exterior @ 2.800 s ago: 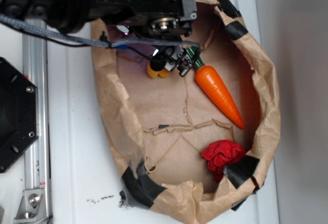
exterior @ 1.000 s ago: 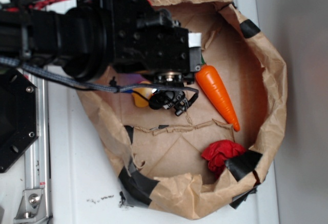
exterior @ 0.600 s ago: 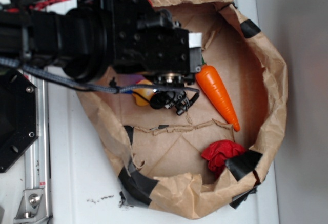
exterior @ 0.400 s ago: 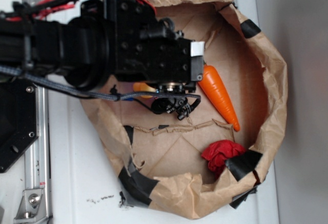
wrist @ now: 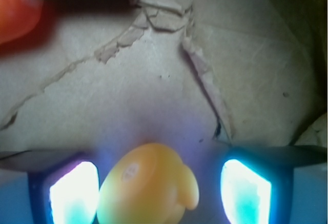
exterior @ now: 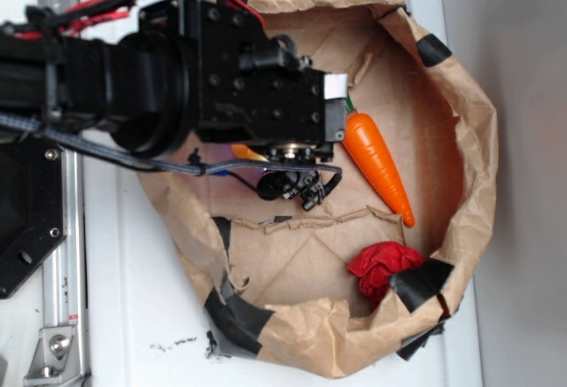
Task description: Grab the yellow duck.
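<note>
My gripper's glowing fingers are on both sides of the yellow duck point(exterior: 245, 150), so closing now would hold it.
The yellow duck point(wrist: 146, 185) is a glossy yellow-orange lump at the bottom of the wrist view. It lies between my two glowing fingers point(wrist: 74, 193). The left finger is against it and the right finger stands apart with a gap. My gripper point(wrist: 159, 193) is open around the duck, low over the paper floor. In the exterior view only a yellow sliver of the duck point(exterior: 245, 150) shows under the black wrist housing, and the gripper point(exterior: 266, 161) is mostly hidden beneath it.
A brown paper bag point(exterior: 461, 95) with black tape patches walls the area. An orange carrot point(exterior: 376, 161) with a green top lies right of the gripper. A red cloth lump point(exterior: 383, 266) sits at the lower right. A torn paper seam point(exterior: 319, 220) crosses the floor.
The arm has shifted a little down and over the duck. The duck shows less in the exterior view than before. The carrot and the cloth have not moved.
</note>
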Robot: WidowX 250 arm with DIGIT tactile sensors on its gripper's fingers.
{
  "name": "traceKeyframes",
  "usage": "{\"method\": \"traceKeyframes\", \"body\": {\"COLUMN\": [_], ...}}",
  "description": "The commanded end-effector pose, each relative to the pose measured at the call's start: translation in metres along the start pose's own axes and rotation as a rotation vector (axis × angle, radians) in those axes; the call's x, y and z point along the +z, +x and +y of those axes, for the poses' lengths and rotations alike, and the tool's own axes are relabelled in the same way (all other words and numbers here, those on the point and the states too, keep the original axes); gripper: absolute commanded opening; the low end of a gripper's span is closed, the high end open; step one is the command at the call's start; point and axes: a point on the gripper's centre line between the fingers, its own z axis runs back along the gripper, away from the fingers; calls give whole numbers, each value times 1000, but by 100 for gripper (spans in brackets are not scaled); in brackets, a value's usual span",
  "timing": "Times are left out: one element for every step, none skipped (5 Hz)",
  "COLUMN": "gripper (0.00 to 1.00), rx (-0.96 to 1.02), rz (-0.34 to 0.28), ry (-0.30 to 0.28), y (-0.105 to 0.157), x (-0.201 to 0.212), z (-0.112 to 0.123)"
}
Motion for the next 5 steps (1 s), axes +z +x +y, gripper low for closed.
{"method": "traceKeyframes", "body": {"gripper": [100, 100, 0, 0, 0], "rx": [-43, -44, -31, -22, -18], "rz": [-15, -14, -15, -25, -26], "ry": [-38, -28, -53, -54, -53], "y": [1, 4, 6, 7, 9], "x": [8, 4, 4, 6, 6], "z": [4, 4, 5, 7, 8]}}
